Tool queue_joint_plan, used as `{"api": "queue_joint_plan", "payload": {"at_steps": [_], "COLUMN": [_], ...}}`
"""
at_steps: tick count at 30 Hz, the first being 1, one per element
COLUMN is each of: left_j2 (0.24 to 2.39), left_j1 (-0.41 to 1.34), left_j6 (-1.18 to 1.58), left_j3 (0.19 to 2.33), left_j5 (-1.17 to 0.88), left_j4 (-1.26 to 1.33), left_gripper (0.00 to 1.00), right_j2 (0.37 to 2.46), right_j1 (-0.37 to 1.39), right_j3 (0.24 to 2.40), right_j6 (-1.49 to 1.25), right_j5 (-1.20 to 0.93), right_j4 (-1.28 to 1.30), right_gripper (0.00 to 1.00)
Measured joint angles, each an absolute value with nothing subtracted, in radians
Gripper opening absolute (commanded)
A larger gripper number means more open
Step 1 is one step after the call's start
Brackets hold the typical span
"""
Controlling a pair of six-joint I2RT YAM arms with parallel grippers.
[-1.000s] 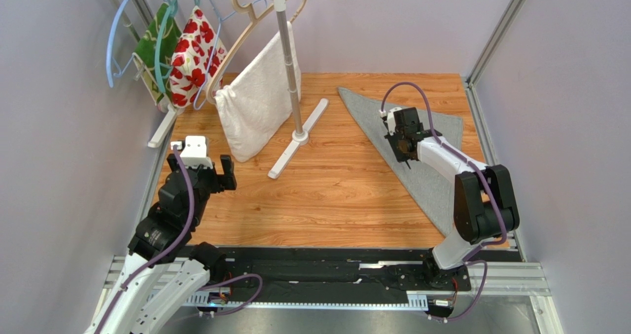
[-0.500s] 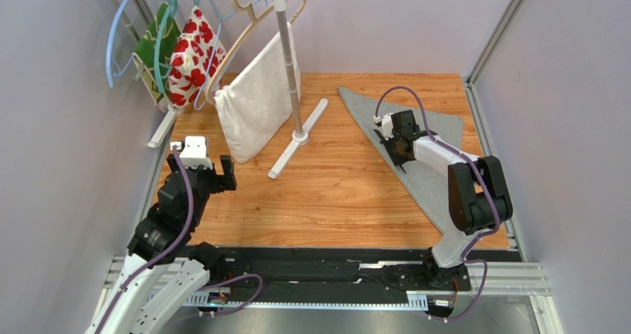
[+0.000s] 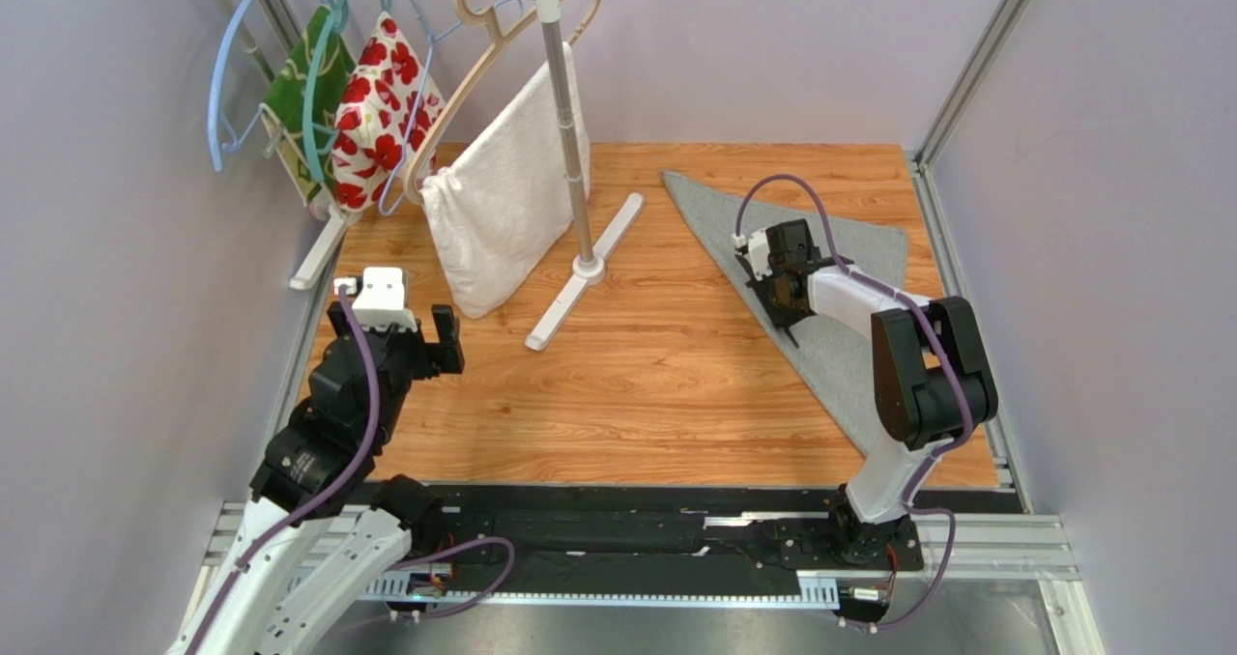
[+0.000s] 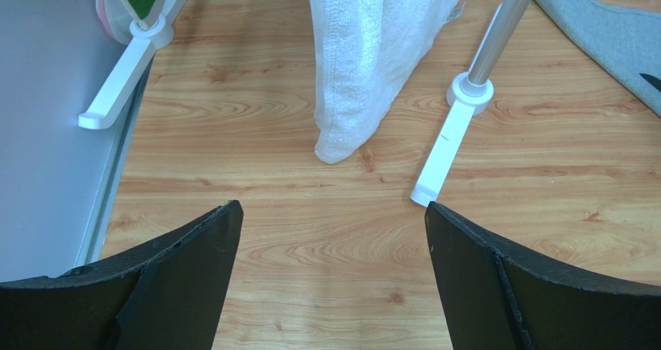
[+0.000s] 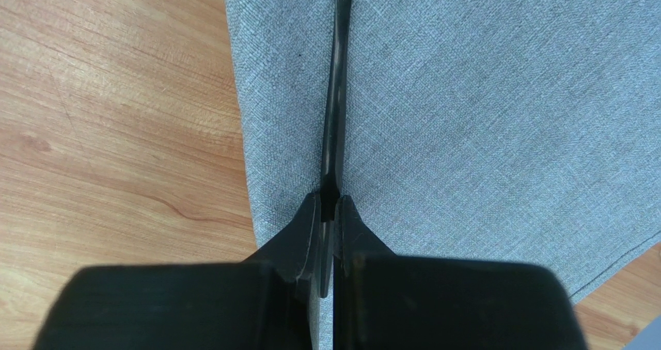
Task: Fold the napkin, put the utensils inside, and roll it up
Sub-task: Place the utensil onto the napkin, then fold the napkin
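Observation:
My right gripper needs to open now: the slim black utensil [image 3: 793,328] runs just inside the napkin's edge with flat cloth below, so the utensil would end on the napkin.
The grey napkin [image 3: 860,358] lies folded into a triangle on the right side of the wooden table. My right gripper [image 3: 789,303] hovers over its left part, shut on the slim black utensil [image 3: 793,328]. In the right wrist view the utensil [image 5: 336,94] runs straight ahead from the closed right gripper [image 5: 329,201], just inside the left edge of the napkin [image 5: 481,118]. My left gripper [image 3: 430,339] stands open over bare wood at the left. Nothing lies between the wide-apart jaws of the left gripper [image 4: 331,207]. A corner of the napkin [image 4: 605,32] shows at the top right of the left wrist view.
A white clothes rack [image 3: 559,105] stands at the back left, its foot [image 3: 585,271] reaching toward the table's middle. A white towel [image 3: 508,199], a red-flowered fabric [image 3: 381,105] and hangers hang from it. Grey walls close in both sides.
My right arm has lowered the gripper with the utensil towards the napkin. The left arm has not moved.

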State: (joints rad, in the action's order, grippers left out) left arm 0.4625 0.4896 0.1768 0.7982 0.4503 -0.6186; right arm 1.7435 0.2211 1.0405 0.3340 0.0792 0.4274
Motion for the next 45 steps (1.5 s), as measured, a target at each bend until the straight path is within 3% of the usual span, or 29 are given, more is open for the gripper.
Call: {"api": "queue_joint_plan", "payload": {"at_steps": [5,15,18,30,45], "left_j2": [0.463,0.463,0.463,0.463,0.466], "left_j1": [0.49,0.49,0.49,0.49,0.49], "left_j6": [0.177,0.177,0.177,0.177,0.176], "left_j3": [0.798,0.798,0.798,0.798,0.798], "left_j5": [0.448,0.438,0.428,0.419,0.427], "left_j4": [-0.619,-0.619,-0.618,-0.618,-0.618], "left_gripper": [0.97,0.97,0.97,0.97,0.97], "right_j2": [1.744,1.74,1.701,1.498,1.692], "right_j1": [0.221,0.221,0.221,0.318,0.35], "right_j3": [1.04,1.04,1.04,1.056,1.034], "right_j6": [0.339,0.332,0.313,0.057,-0.025], "right_j5": [0.095,0.165,0.166,0.141,0.202], "right_j4": [0.429,0.429,0.44,0.474,0.431], "right_gripper": [0.01,0.36,0.39,0.38,0.29]}}
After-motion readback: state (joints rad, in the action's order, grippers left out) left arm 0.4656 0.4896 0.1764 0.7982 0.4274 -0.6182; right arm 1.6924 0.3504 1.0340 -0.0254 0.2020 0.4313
